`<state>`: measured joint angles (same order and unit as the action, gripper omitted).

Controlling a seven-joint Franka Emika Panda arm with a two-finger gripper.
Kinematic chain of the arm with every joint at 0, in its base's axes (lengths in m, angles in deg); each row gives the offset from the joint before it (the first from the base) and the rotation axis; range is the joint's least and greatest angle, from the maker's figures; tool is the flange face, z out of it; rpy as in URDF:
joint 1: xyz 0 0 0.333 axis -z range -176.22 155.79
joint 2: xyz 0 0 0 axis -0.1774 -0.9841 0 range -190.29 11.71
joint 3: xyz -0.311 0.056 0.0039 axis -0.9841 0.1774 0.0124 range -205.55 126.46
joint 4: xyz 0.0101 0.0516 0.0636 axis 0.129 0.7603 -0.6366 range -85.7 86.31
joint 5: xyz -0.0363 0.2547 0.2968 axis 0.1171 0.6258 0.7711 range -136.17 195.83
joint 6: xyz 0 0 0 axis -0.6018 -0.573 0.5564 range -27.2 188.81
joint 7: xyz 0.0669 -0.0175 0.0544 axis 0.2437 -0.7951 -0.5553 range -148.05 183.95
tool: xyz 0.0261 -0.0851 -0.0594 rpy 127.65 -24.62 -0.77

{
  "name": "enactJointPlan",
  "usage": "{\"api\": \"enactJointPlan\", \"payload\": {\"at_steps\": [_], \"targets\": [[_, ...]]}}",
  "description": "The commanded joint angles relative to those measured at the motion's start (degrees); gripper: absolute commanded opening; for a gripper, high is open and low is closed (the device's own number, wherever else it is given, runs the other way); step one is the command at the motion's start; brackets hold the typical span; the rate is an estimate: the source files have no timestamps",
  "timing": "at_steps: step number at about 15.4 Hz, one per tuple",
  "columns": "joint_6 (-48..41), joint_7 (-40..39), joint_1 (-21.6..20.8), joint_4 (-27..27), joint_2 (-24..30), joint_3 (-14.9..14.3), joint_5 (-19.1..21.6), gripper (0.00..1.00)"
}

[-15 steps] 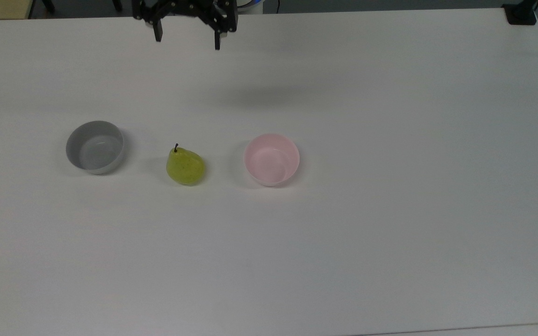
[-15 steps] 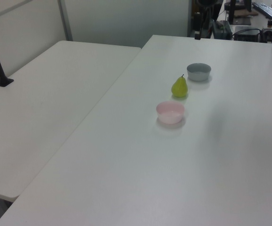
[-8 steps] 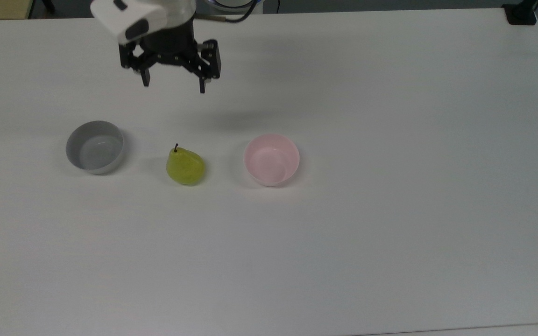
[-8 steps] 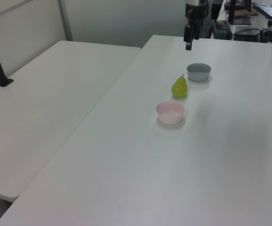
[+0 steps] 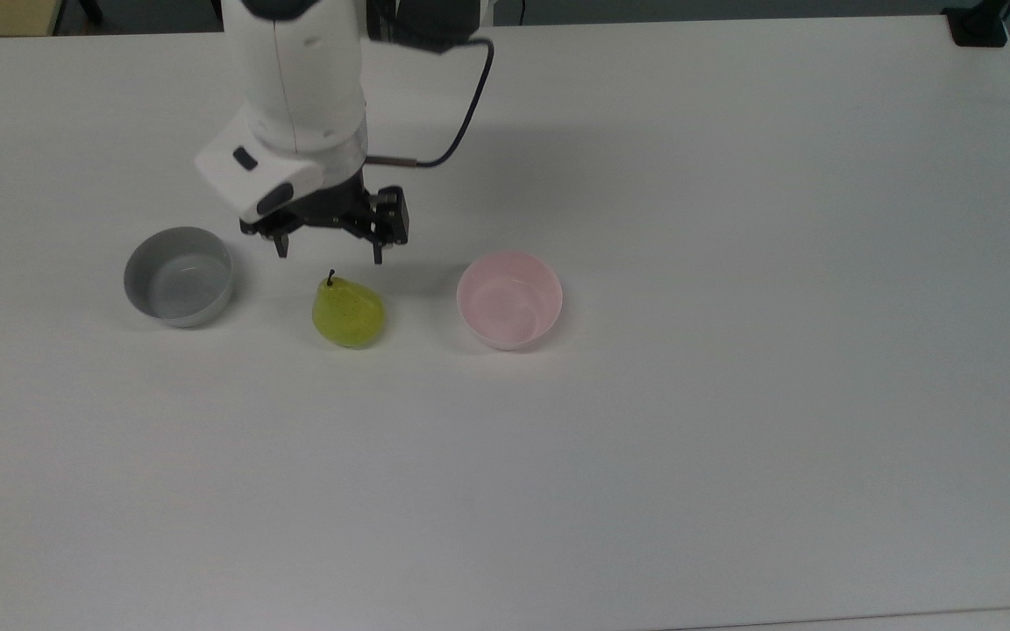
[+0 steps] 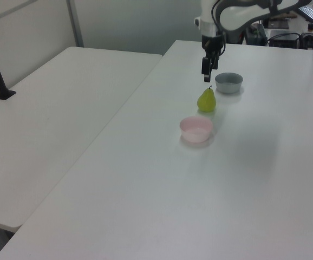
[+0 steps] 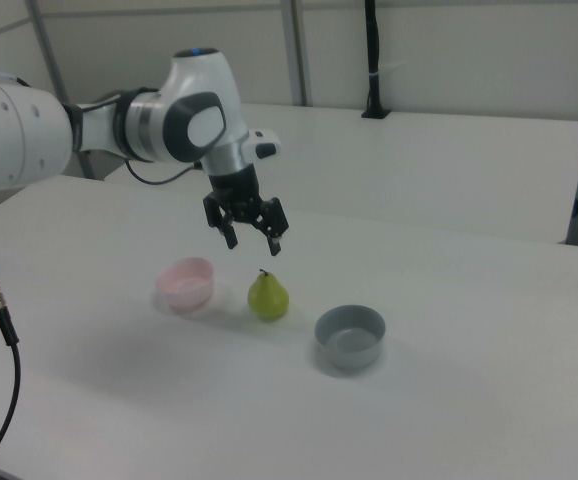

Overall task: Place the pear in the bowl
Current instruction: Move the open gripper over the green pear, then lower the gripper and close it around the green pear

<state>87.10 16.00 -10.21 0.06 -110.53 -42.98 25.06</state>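
The yellow-green pear has to go in the pale pink bowl (image 6: 196, 129), so the robot's gripper will next pick it up by its round body (image 6: 206, 103) and then place it there.
The yellow-green pear (image 5: 348, 312) (image 6: 206, 100) (image 7: 267, 296) stands upright on the white table, its dark stem up, between two bowls. The pale pink bowl (image 5: 510, 300) (image 6: 196, 129) (image 7: 186, 284) is empty and sits to the pear's right in the top view. My gripper (image 5: 329, 253) (image 7: 254, 242) (image 6: 207, 76) hangs open above the table just behind the pear in the top view, fingers pointing down, nothing between them. In the right view it is clearly above the pear, not touching it.
An empty grey bowl (image 5: 179, 276) (image 6: 228, 82) (image 7: 350, 335) sits on the pear's other side, at the top view's left. A second white table (image 6: 53, 108) adjoins in the left view. A black post base (image 5: 977, 24) stands at the top view's far right corner.
The arm has swept from the table's far edge toward the pear and come lower, its fingers staying open. The pear and both bowls have not moved.
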Motion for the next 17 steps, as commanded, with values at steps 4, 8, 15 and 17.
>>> {"api": "enactJointPlan", "payload": {"at_steps": [4,8,15,17], "targets": [[4.92,-1.04,0.52,2.27,-4.50,-0.17,-1.46,1.00],[7.64,-0.86,0.52,2.80,-7.06,0.01,-1.47,1.00],[9.05,-0.86,0.34,2.71,-8.82,0.09,-1.47,0.78],[9.14,-0.86,0.34,2.71,-9.00,0.18,-1.47,0.56]]}}
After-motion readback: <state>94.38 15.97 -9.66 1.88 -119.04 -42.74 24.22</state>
